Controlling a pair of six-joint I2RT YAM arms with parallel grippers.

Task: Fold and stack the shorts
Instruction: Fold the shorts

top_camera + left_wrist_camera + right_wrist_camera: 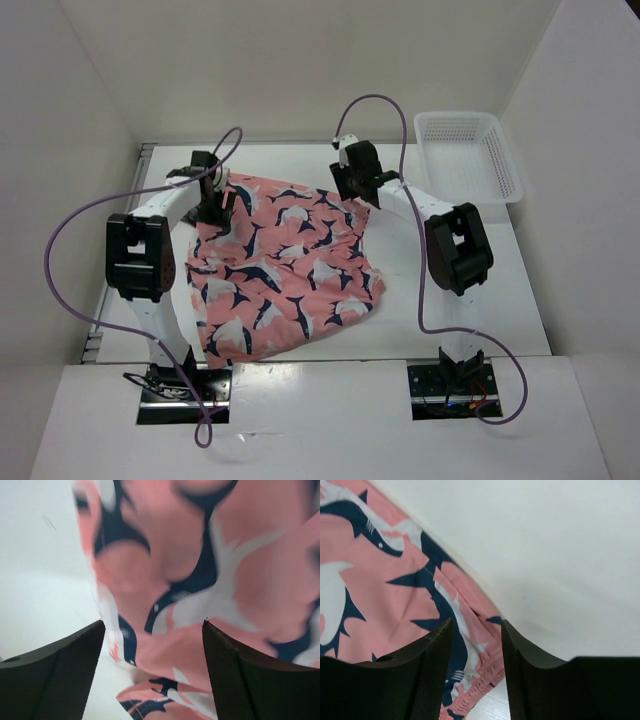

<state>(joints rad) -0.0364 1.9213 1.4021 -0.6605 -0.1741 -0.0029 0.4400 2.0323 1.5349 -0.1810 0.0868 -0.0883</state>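
The shorts' far corner [228, 187] [134, 656], opposite the right gripper's waistband corner, is the part my left gripper should grab next, to fold the far edge of the shorts over evenly.
The salmon-pink shorts [280, 270] with navy and white sharks lie spread flat on the white table, left of centre. My left gripper [222, 205] hovers over their far left corner. In the left wrist view its jaws stand wide open [153, 625], with blurred shorts fabric [200, 555] and its edge below them, not pinched. My right gripper [352, 190] is at the far right corner. In the right wrist view it is open [477, 622], and the gathered elastic waistband of the shorts [380, 580] lies between the fingers without being clamped.
A white plastic mesh basket [455, 116] stands at the back right corner of the table [490, 310]. White walls close in the table at the back and on both sides. Purple cables loop from both arms.
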